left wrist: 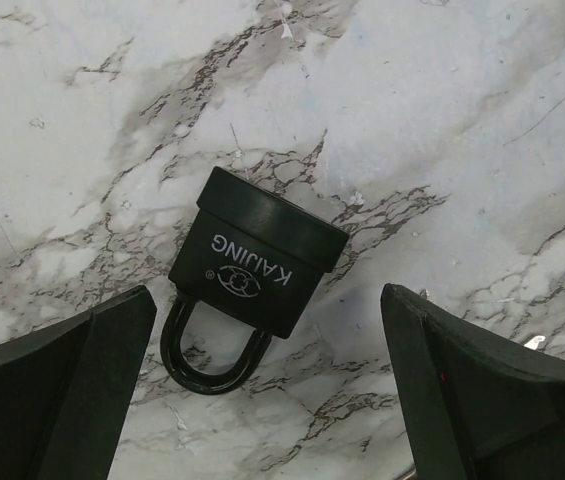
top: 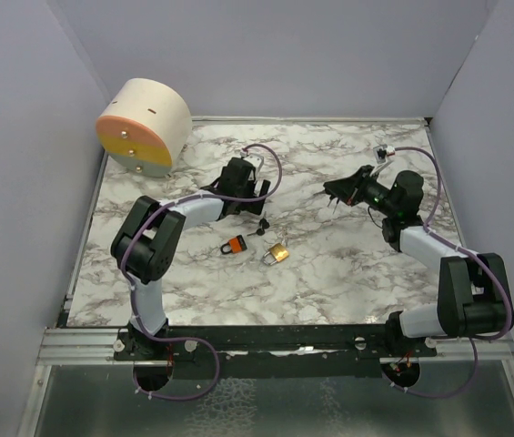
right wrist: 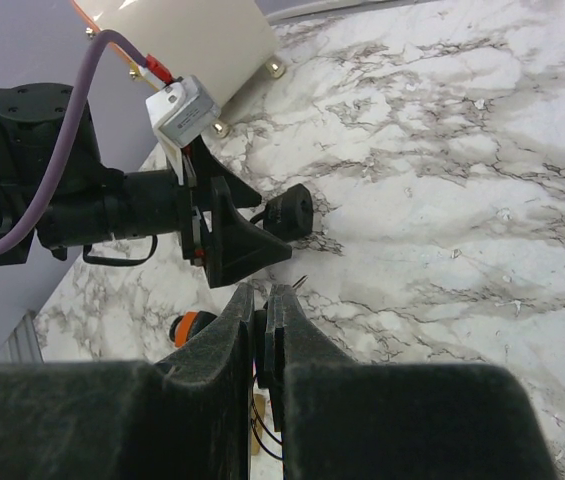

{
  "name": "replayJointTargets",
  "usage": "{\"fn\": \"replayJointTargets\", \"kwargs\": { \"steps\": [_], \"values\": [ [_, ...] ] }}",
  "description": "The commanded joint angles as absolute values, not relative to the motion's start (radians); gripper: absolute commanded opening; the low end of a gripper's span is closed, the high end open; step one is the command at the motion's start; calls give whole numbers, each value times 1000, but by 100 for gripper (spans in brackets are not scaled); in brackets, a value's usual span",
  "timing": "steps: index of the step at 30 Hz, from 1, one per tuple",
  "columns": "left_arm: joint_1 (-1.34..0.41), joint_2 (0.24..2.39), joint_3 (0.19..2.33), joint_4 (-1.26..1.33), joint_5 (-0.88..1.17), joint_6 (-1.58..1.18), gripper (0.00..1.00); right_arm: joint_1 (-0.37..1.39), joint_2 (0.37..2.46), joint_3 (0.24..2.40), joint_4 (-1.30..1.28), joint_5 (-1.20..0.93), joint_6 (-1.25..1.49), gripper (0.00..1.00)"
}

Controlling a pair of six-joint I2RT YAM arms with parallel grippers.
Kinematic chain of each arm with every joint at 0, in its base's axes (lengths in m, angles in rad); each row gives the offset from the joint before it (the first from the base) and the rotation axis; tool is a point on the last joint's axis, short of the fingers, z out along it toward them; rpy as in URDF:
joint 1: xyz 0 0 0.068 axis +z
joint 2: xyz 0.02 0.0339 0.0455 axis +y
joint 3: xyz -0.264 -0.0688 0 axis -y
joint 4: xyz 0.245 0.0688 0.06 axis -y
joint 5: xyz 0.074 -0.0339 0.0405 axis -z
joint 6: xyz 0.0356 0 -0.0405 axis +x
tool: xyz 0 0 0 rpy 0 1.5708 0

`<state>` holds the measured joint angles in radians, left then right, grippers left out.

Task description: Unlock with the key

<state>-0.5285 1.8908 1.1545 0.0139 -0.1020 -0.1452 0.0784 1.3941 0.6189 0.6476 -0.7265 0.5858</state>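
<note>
The black padlock needs to be unlocked, so my left gripper should grab it next by the two narrow sides of its body. This leaves the padlock's keyhole and shackle free.
A black padlock (left wrist: 257, 265) marked KAIJING lies flat on the marble table (left wrist: 442, 120), its shackle toward my left wrist camera. My left gripper (left wrist: 267, 300) is open, with one finger on each side of the lock and just short of it. The gripper also shows in the top view (top: 249, 198), with the lock (top: 262, 222) at its tips. My right gripper (right wrist: 262, 300) is shut on a thin dark key (right wrist: 261, 345) and held above the table (top: 332, 191), right of the left gripper. An orange padlock (top: 234, 244) and a brass padlock (top: 277, 252) lie nearer the front.
A round cream drum (top: 143, 126) with an orange and yellow face stands at the back left corner. Grey walls close in the table on three sides. In the right wrist view the left gripper (right wrist: 232, 235) is close ahead of my right fingers.
</note>
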Motion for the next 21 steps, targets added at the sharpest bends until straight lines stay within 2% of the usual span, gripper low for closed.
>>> {"fn": "replayJointTargets", "kwargs": {
  "steps": [1,21],
  "values": [
    [-509,1915,1185,15,-118,-87,99,75,1393,647,655,-753,563,1],
    [-466,1976,1203,70,147,-36,98,75,1407,656,659,-762,564,1]
  ]
}}
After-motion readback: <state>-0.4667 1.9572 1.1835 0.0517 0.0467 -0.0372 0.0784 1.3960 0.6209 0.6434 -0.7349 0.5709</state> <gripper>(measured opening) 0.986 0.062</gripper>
